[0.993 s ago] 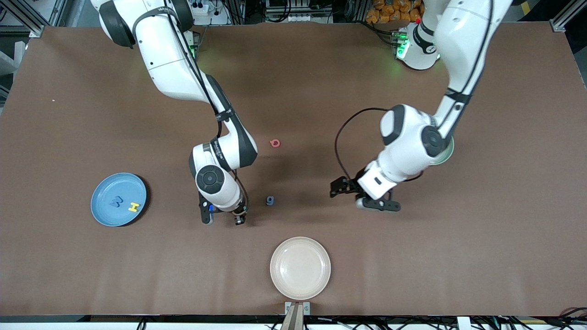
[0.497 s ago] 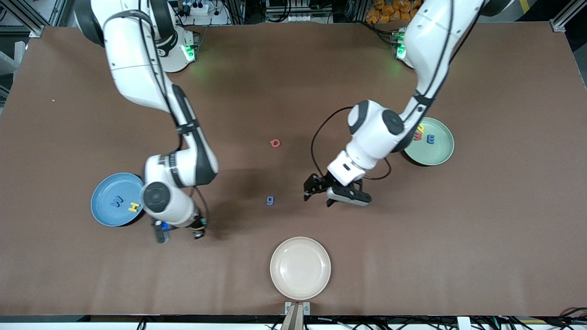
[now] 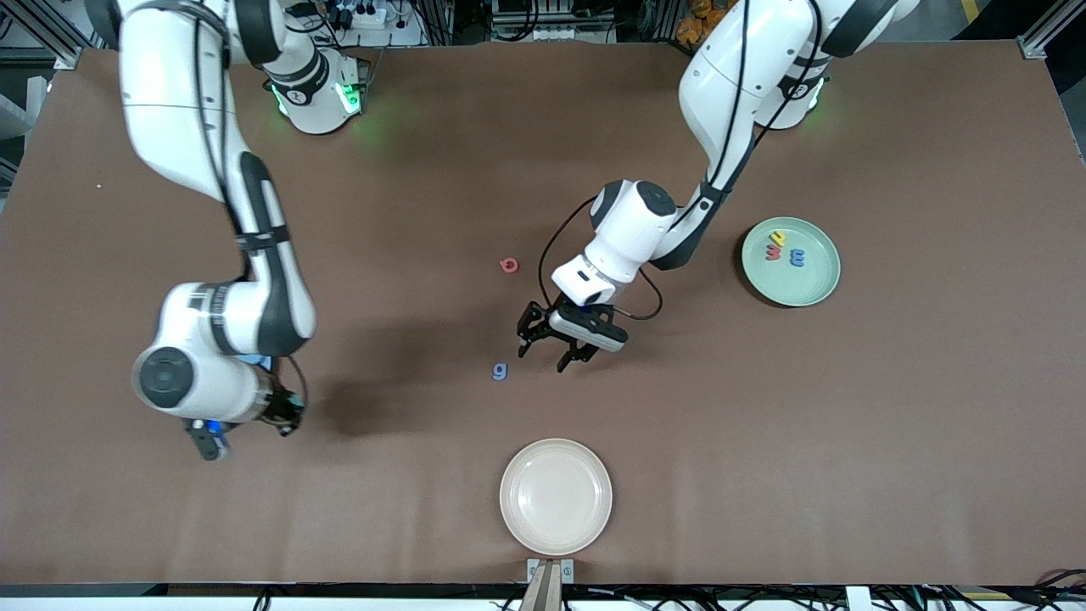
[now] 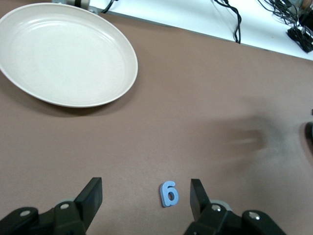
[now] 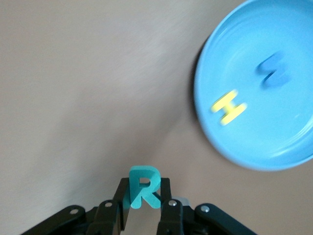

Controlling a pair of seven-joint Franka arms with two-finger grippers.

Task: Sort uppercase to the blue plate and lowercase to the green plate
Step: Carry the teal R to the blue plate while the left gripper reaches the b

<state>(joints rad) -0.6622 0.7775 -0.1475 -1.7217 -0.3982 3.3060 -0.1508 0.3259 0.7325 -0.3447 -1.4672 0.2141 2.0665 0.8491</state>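
The teal R is hanging short of the blue plate. I will move it toward that plate before my right gripper lets go of it.
My right gripper is shut on the teal R, holding it upright over bare table just beside the blue plate. The yellow H and blue W lie in that plate, which the right arm hides in the front view. My left gripper is open and still well above the table, short of the blue b, which lies beyond its fingertips. The red round letter lies mid-table. The green plate holds the yellow y, red w and blue E-shaped letter.
A cream plate sits at the table's front edge, nearer the front camera than the b. The brown table mat stretches around it.
My right arm swung with the R toward its own end of the table and now covers the blue plate. My left arm moved away from the green plate toward the b.
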